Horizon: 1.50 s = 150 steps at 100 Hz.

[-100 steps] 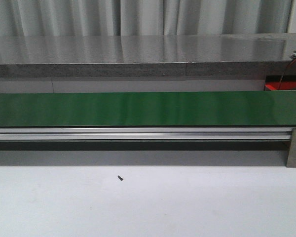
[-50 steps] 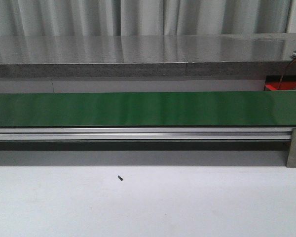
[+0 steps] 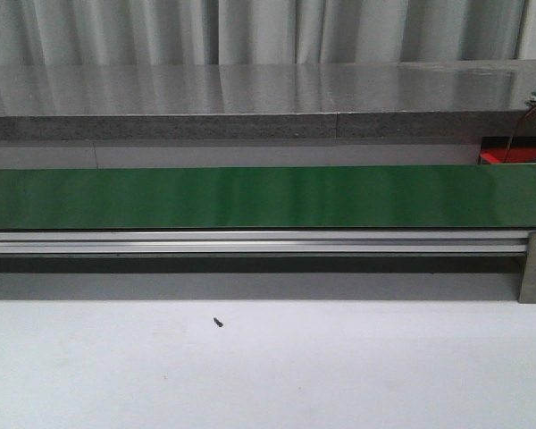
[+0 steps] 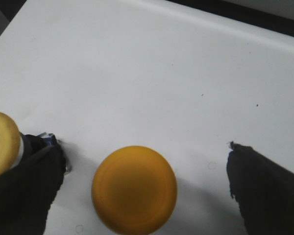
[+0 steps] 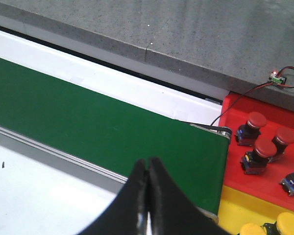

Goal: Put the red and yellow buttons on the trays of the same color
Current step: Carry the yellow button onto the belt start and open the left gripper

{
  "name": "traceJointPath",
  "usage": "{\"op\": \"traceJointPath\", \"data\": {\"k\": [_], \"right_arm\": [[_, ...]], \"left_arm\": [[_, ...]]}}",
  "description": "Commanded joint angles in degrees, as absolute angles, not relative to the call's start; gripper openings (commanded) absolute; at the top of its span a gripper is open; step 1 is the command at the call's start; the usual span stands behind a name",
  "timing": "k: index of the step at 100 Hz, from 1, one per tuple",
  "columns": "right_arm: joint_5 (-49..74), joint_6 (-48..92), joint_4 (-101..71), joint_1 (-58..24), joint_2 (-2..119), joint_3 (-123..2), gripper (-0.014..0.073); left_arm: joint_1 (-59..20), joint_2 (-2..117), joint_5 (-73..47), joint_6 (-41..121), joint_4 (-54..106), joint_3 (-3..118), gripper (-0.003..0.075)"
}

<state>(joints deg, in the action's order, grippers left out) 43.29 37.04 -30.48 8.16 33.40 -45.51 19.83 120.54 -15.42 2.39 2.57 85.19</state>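
My left fingers, around the button's orange-yellow cap (image 4: 134, 190), should close.
In the left wrist view a yellow button (image 4: 134, 189) stands on the white table between the two black fingers of my left gripper (image 4: 143, 149), which is open and touches neither side of it. A second yellow button (image 4: 1, 142) sits just outside one finger (image 4: 32, 181). In the right wrist view my right gripper (image 5: 148, 161) is shut and empty above the end of the belt. Beside it, a red tray (image 5: 233, 110) holds several red buttons (image 5: 257, 120), and a yellow tray (image 5: 235, 205) holds two yellow buttons (image 5: 289, 223). Neither gripper appears in the front view.
A green conveyor belt (image 3: 250, 197) on an aluminium rail (image 3: 250, 241) crosses the front view, with a grey stone counter (image 3: 250, 89) behind it. A corner of the red tray (image 3: 509, 156) shows at the belt's right end. A small dark speck (image 3: 218, 322) lies on the white table.
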Motion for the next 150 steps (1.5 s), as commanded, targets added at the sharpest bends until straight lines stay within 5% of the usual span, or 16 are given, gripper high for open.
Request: {"op": "traceJointPath", "data": {"k": [1, 13, 39, 56, 109, 150], "right_arm": [[40.0, 37.5, -31.6, 8.3, 33.5, -46.7, -0.0096], [40.0, 37.5, -31.6, 8.3, 33.5, -46.7, -0.0096], [40.0, 37.5, -31.6, 8.3, 33.5, -46.7, -0.0096], [40.0, 37.5, -31.6, 8.3, 33.5, -46.7, -0.0096], [40.0, 37.5, -31.6, 8.3, 33.5, -46.7, -0.0096], [40.0, 37.5, -31.6, 8.3, 33.5, -46.7, -0.0096]], "left_arm": [[19.9, 117.5, -12.0, 1.8, 2.7, 86.9, 0.0638], [19.9, 117.5, -11.8, 1.8, 2.7, 86.9, 0.0598], [19.9, 117.5, -11.7, 1.8, 2.7, 86.9, 0.0238], [19.9, 117.3, -11.8, 1.8, 2.7, 86.9, 0.0099], [17.6, 100.3, -27.9, 1.8, 6.5, 86.7, 0.0094], [8.8, 91.8, -26.8, 1.8, 7.0, 75.3, 0.0094]]}}
